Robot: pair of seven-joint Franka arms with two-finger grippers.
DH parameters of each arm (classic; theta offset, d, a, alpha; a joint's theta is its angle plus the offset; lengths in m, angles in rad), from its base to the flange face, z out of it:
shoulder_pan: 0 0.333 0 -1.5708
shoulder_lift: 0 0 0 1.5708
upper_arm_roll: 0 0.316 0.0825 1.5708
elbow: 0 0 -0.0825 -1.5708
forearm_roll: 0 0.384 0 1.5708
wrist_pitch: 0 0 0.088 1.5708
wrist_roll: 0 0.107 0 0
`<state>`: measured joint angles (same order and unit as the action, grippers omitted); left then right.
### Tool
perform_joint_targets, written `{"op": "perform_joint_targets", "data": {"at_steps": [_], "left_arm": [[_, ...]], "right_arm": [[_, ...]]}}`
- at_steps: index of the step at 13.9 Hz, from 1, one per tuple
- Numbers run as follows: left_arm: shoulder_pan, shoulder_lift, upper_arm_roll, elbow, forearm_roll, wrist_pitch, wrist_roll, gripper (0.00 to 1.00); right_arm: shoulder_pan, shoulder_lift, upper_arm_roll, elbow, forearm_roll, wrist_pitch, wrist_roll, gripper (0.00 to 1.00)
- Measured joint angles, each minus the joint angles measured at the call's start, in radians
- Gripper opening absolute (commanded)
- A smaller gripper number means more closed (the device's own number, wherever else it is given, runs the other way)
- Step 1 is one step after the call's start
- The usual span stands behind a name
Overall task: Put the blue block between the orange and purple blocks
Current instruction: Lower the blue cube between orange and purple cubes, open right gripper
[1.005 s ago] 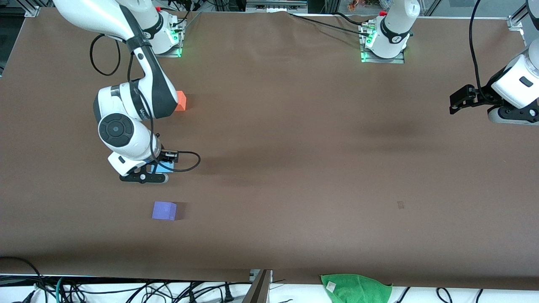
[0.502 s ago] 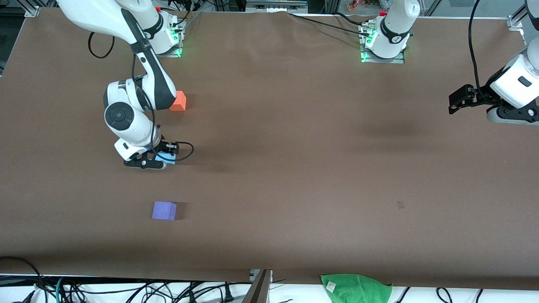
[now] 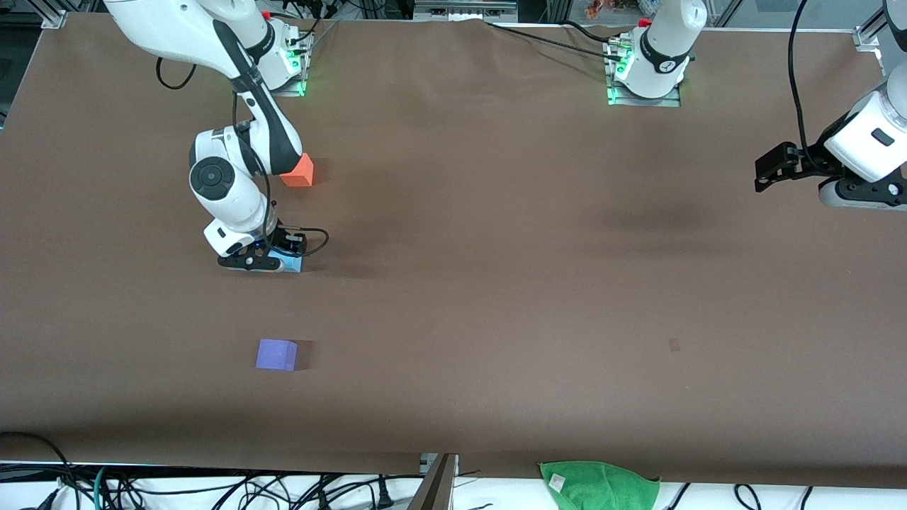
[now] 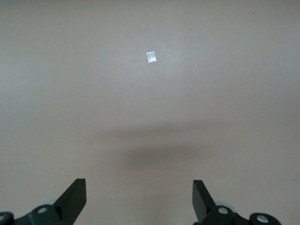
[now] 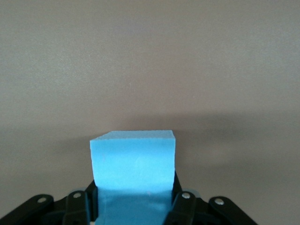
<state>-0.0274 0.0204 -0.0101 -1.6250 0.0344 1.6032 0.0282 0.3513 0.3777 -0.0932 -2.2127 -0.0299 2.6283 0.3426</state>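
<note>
My right gripper lets go of the blue block (image 5: 133, 164) now, since it is low between the orange and purple blocks and would stay on the tabletop.
My right gripper (image 3: 273, 261) is shut on the sky-blue block (image 3: 292, 263), low over the table between the orange block (image 3: 300, 171) and the purple block (image 3: 275, 354). The right wrist view shows the blue block (image 5: 133, 164) clamped between the fingers (image 5: 183, 206), just above the brown cloth. The orange block sits farther from the front camera, partly hidden by the right arm; the purple block sits nearer. My left gripper (image 3: 769, 173) is open and empty, waiting at the left arm's end of the table. Its fingertips (image 4: 75, 199) show over bare cloth.
A brown cloth (image 3: 496, 248) covers the table. A green rag (image 3: 599, 485) lies at the table's front edge. A small pale scrap (image 4: 151, 56) lies on the cloth under the left gripper. Cables run along the front edge.
My right gripper has carried the blue block away from the front camera, toward the orange block, and lowered it close to the cloth. The left arm has not moved.
</note>
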Motion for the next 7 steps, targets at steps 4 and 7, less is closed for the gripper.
{"op": "perform_joint_targets", "data": {"at_steps": [4, 7], "left_arm": [[0.000, 0.000, 0.000, 0.000, 0.000, -0.003, 0.000, 1.00], [0.000, 0.000, -0.001, 0.000, 0.000, -0.014, 0.000, 1.00]], "right_arm": [[0.003, 0.000, 0.000, -0.030, 0.000, 0.057, 0.000, 1.00], [0.006, -0.015, 0.000, 0.009, 0.000, 0.006, -0.024, 1.00]]}}
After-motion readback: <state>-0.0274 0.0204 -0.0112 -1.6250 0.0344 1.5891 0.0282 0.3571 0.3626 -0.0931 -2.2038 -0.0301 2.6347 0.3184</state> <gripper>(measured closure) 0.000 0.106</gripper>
